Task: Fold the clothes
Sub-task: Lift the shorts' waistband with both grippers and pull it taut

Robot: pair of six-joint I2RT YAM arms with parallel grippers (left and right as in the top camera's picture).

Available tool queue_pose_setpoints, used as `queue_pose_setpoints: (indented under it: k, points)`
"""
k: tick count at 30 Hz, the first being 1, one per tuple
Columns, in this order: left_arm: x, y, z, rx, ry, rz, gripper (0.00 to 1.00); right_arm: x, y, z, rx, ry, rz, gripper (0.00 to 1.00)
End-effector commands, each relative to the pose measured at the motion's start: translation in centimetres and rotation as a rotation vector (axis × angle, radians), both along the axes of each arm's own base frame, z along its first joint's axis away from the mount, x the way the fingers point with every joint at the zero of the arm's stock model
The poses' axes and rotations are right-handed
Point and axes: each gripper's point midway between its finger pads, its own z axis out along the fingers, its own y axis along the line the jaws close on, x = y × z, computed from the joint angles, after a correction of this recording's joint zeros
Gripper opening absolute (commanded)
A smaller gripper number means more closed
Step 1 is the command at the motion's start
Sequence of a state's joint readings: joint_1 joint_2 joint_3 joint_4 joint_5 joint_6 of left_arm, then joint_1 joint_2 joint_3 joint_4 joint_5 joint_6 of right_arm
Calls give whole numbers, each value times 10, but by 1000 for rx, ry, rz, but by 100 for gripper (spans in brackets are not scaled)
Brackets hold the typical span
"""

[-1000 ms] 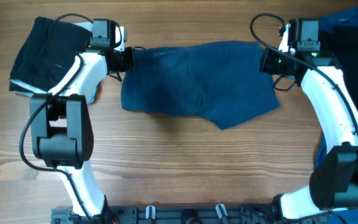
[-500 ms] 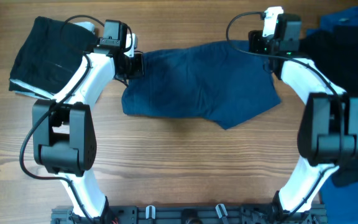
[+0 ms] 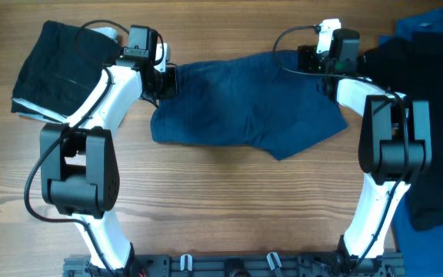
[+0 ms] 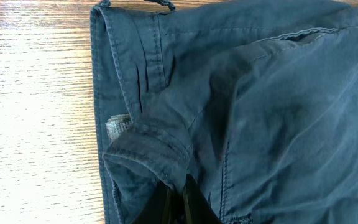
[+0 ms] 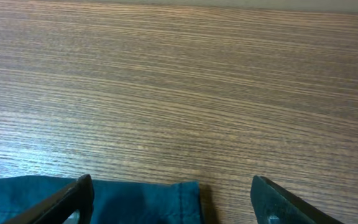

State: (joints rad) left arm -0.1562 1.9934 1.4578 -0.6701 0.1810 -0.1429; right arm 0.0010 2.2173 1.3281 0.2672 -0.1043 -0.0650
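My right gripper grabs the navy piece's far corner (image 3: 318, 61) (image 5: 181, 200) next, opposite my left gripper's bunched fold, to draw the navy piece open for folding.
The clothes' dark navy piece (image 3: 244, 104) lies spread across the middle of the table. In the overhead view my left gripper (image 3: 168, 79) sits at its left edge. In the left wrist view that gripper (image 4: 178, 185) is shut on a bunched fold of the navy fabric (image 4: 278, 112) by the stitched waistband. My right gripper (image 3: 306, 60) is at the piece's far right corner. The right wrist view shows that gripper (image 5: 171, 182) open wide, with the corner of the cloth (image 5: 135, 200) lying flat between its fingers (image 5: 73, 200) and untouched.
A folded black garment (image 3: 60, 65) rests at the far left behind the left arm. A heap of black clothes (image 3: 429, 115) with a bright blue piece (image 3: 429, 23) fills the right edge. Bare wood table (image 3: 229, 200) lies in front of the navy piece.
The right jaws have spread much wider, and the right wrist has swung left along the far edge to the navy piece's corner. The left gripper has shifted slightly right, still pinching the cloth.
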Motion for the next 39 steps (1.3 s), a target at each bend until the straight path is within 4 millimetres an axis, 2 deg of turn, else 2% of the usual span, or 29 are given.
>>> queue_pose_setpoints:
  k: [1,6,7,8,9,10,12,14,18,21,24,25,26,28,30,31,32,33,35,37,39]
  points:
    - [0,-3,11,-2,-22,-13,7,-1,9,-11,38,24,31,81]
    - [0,-3,11,-2,-21,-13,8,-8,10,-37,43,77,36,81]
    - [0,-3,11,-2,-22,-13,8,-8,10,-38,43,77,36,71]
    - [0,-3,11,-2,-22,-13,8,-6,10,-35,47,70,34,46]
    - [0,-3,11,-2,-22,-13,8,-4,10,-31,66,66,19,27]
    - [0,-3,11,-2,-22,-13,9,-2,10,-27,78,64,10,20]
    - [0,-3,11,-2,-23,-13,9,5,10,-8,91,25,2,17]
    - [0,-3,11,-2,-23,-13,9,13,10,21,89,-31,5,5]
    - [1,-3,11,-2,-26,-13,6,14,10,76,94,-108,7,4]
    - [1,-3,16,-4,-37,-13,4,1,10,108,93,-100,7,4]
    - [3,-3,39,-13,-89,-13,4,-26,12,122,99,-10,12,5]
    - [3,-3,56,-18,-125,-13,4,-38,14,126,108,27,22,4]
    - [1,-3,65,-20,-138,-13,4,-45,14,129,108,51,21,4]
    - [-10,-1,99,-28,-187,-13,4,-71,14,138,109,122,17,4]
    - [-19,0,118,-31,-207,-13,4,-89,14,144,110,165,13,4]
    - [-27,2,127,-32,-208,-13,4,-104,14,149,124,208,-2,4]
    - [-36,3,131,-30,-193,-13,4,-116,14,151,128,239,-7,4]
    - [-48,5,130,-25,-155,-9,4,-137,14,151,130,301,-13,4]
    - [-65,8,122,-14,-79,-6,4,-165,13,147,148,404,-44,4]
    - [-90,12,113,-14,41,45,4,-204,13,134,157,560,-71,4]
    - [-108,15,107,-12,132,91,4,-234,13,124,153,688,-81,4]
